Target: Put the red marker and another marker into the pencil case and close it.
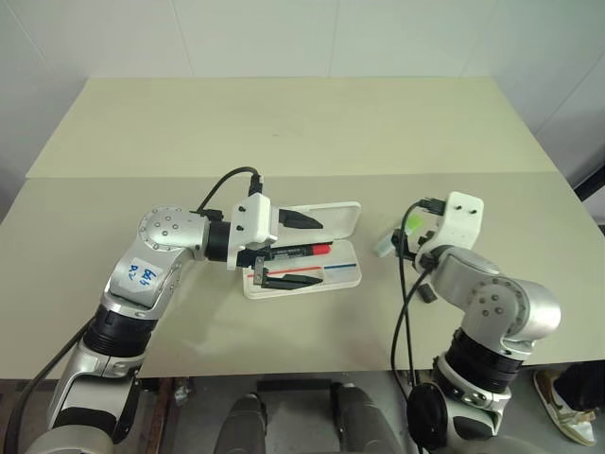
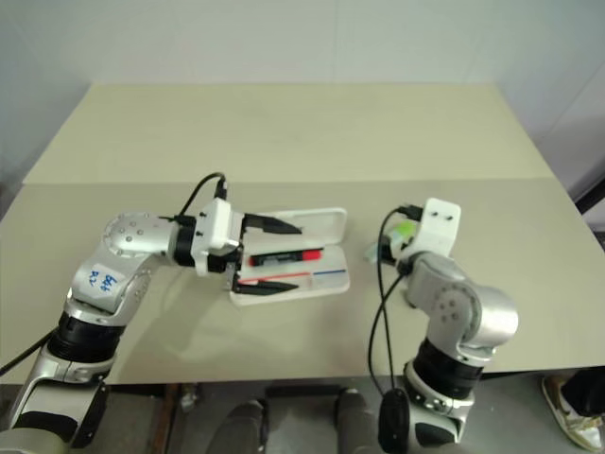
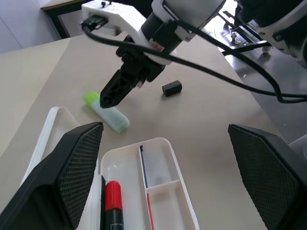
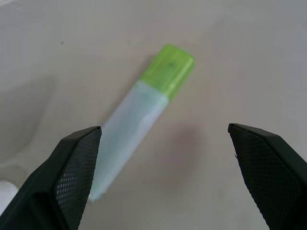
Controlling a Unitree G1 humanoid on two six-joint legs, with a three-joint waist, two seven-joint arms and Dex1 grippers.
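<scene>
The fingers of my right gripper are still above the pale marker, so the gripper needs to go about 4 cm across, to bring the marker midway between them, and about 1 cm down first, and only then close on the marker.
The pencil case lies open in the middle of the table, its lid folded back on the far side. The red marker rests in the tray, red cap toward the right. My left gripper hovers just above the case, pointing right, open, with one finger over the lid and the other over the tray's near edge. The other marker, pale with a green cap, lies on the table right of the case. My right gripper hangs open just above it, not yet centred over it and holding nothing.
A small black block lies on the table on the near side of the green-capped marker. Black cables loop off both wrists. A seam runs across the table behind the case, with bare tabletop beyond it.
</scene>
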